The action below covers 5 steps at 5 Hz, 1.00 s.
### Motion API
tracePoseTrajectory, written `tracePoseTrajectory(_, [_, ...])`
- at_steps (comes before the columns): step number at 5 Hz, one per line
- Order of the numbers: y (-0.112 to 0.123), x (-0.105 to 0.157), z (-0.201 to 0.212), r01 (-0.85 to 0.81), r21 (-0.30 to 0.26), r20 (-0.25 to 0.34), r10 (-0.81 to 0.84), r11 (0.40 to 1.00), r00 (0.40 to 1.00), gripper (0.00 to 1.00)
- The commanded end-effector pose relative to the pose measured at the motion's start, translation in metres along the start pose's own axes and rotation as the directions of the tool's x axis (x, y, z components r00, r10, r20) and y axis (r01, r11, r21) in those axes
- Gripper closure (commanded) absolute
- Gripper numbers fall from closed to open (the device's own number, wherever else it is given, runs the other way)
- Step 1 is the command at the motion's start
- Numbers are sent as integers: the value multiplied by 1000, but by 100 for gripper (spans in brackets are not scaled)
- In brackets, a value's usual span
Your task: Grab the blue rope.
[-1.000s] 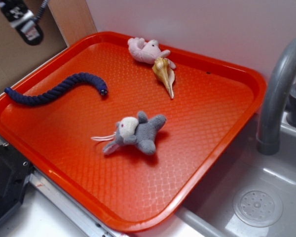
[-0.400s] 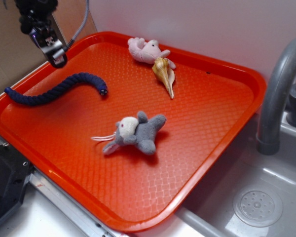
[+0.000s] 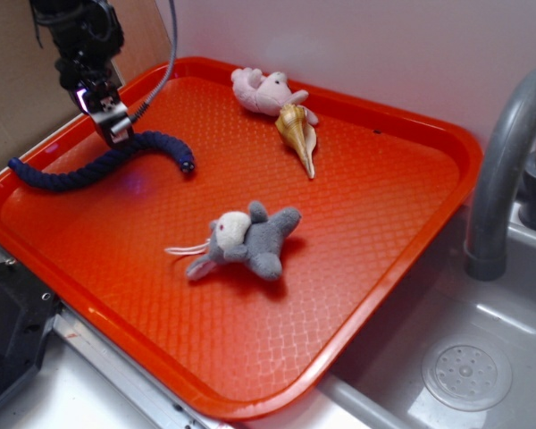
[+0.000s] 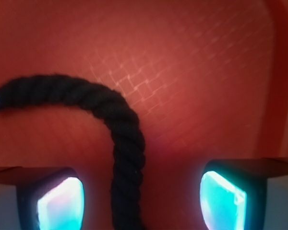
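My gripper's glowing fingers hover above the blue rope point(image 4: 128, 167), with the orange tray point(image 4: 175, 177) beneath it, so closing now would miss. The gripper should lower about 3 cm first, then close on the rope.
The blue rope point(image 3: 89, 166), a thick dark navy twisted cord, lies curved on the left side of the orange tray point(image 3: 393, 223). My gripper point(image 3: 116, 132) hangs just over the rope's middle. In the wrist view the rope point(image 4: 127, 158) runs straight down between my two fingers, and the gripper point(image 4: 141, 201) is open with a gap on each side of the cord. The glowing pads point(image 4: 62, 203) touch nothing.
A grey plush mouse point(image 3: 246, 241) lies at the tray's middle. A pink plush toy point(image 3: 263, 89) and a seashell point(image 3: 299, 134) lie at the back. A grey faucet point(image 3: 505, 170) and sink point(image 3: 469, 371) stand to the right. A wall rises behind.
My gripper has come down and to the right from the upper left corner, ending just above the rope's middle. The rope and toys have not moved.
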<state>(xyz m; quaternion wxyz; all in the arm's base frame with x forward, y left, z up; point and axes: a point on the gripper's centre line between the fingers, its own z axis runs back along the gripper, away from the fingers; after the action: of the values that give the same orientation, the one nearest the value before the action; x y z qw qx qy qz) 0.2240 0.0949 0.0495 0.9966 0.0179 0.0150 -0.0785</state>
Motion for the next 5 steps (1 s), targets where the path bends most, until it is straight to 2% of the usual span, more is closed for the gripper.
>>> tracePoseTrajectory(1, [-6,2,-22,54,-21,-35,-55,998,998,0])
tracePoseTrajectory(2, [-5,2,-31,48,-28,-59,-49,998,997,0])
tracePoseTrajectory(3, [-5,2,-32,45,-29,-50,-47,999,998,100])
tracePoseTrajectory(5, [-3,2,-32,51,-27,-47,-52,998,998,100])
